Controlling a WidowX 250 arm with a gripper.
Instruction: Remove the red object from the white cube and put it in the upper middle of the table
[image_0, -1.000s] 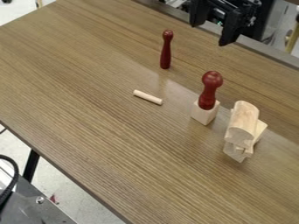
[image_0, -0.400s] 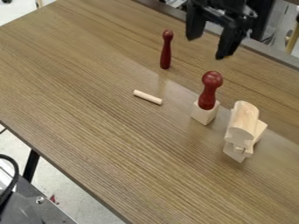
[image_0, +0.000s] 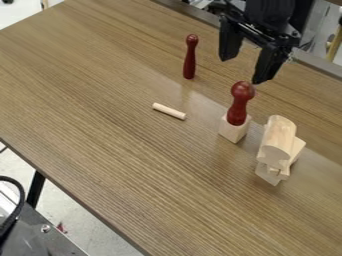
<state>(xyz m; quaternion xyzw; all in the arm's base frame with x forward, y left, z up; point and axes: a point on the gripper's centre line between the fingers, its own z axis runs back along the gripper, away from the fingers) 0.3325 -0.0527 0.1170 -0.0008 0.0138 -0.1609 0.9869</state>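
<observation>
Next, the gripper grabs the red pin-shaped object by its round head to remove it from the pale wooden cube.
My black gripper (image_0: 244, 70) hangs at the upper right of the view, open, with nothing between its two fingers. Below it in the view, a dark red wooden pin with a round head (image_0: 238, 103) stands upright on a pale, whitish wooden cube (image_0: 234, 128). The gripper is apart from the red pin, its right fingertip showing just above and right of the pin's head. The brown wood-grain table (image_0: 120, 125) bears the cube.
A slimmer red pin (image_0: 190, 57) stands left of the gripper. A short pale dowel (image_0: 169, 111) lies left of the cube. Stacked pale wooden blocks, a rounded one (image_0: 278, 137) on top, stand right of the cube. The table's far edge runs behind the gripper.
The gripper has come down in the view from the top edge, closer to the red pin on the cube. It was open in the earlier frames too. The objects have stayed put.
</observation>
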